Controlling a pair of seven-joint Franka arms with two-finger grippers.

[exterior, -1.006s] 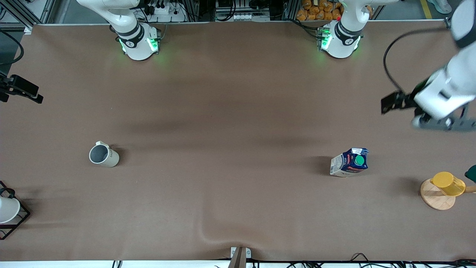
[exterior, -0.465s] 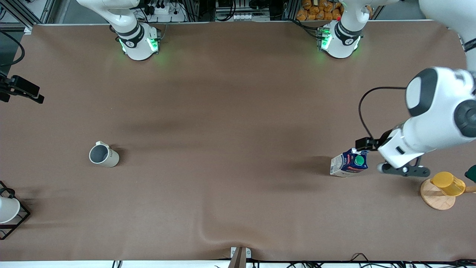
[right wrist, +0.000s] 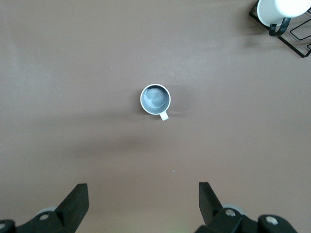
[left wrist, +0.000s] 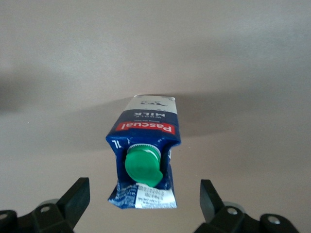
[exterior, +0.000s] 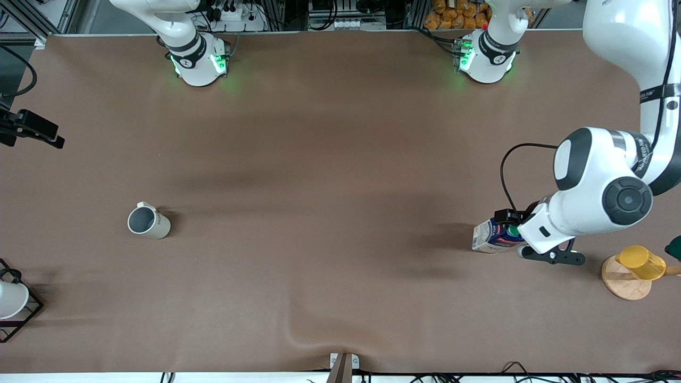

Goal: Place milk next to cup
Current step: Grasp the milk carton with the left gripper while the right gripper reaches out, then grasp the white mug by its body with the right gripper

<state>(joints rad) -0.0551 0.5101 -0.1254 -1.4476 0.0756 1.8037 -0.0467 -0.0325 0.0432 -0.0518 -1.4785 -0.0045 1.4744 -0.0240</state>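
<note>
The left gripper grabs the milk carton by its end with the green cap [exterior: 512, 231] next, to place it beside the cup [exterior: 148, 221].
The milk [exterior: 490, 237], a dark blue and white carton with a green cap, stands toward the left arm's end of the table. My left gripper [exterior: 515, 233] is over it, open. In the left wrist view the milk [left wrist: 146, 145] lies between the spread fingertips [left wrist: 80, 190], and neither one touches it. The cup [exterior: 148, 222], off-white with a grey inside, stands upright toward the right arm's end. My right gripper [right wrist: 142, 193] is open and empty, waiting high over the table with the cup [right wrist: 155, 98] below it.
A yellow cup on a round wooden stand [exterior: 633, 271] stands close to the milk, at the left arm's end. A white cup on a black wire rack [exterior: 13, 306] sits at the right arm's end. The brown table cover wrinkles [exterior: 306, 335] near the front edge.
My left arm has swung in from the table's end and come down over the milk, which now lies between its open fingers. The milk, the cup and the right arm have not moved.
</note>
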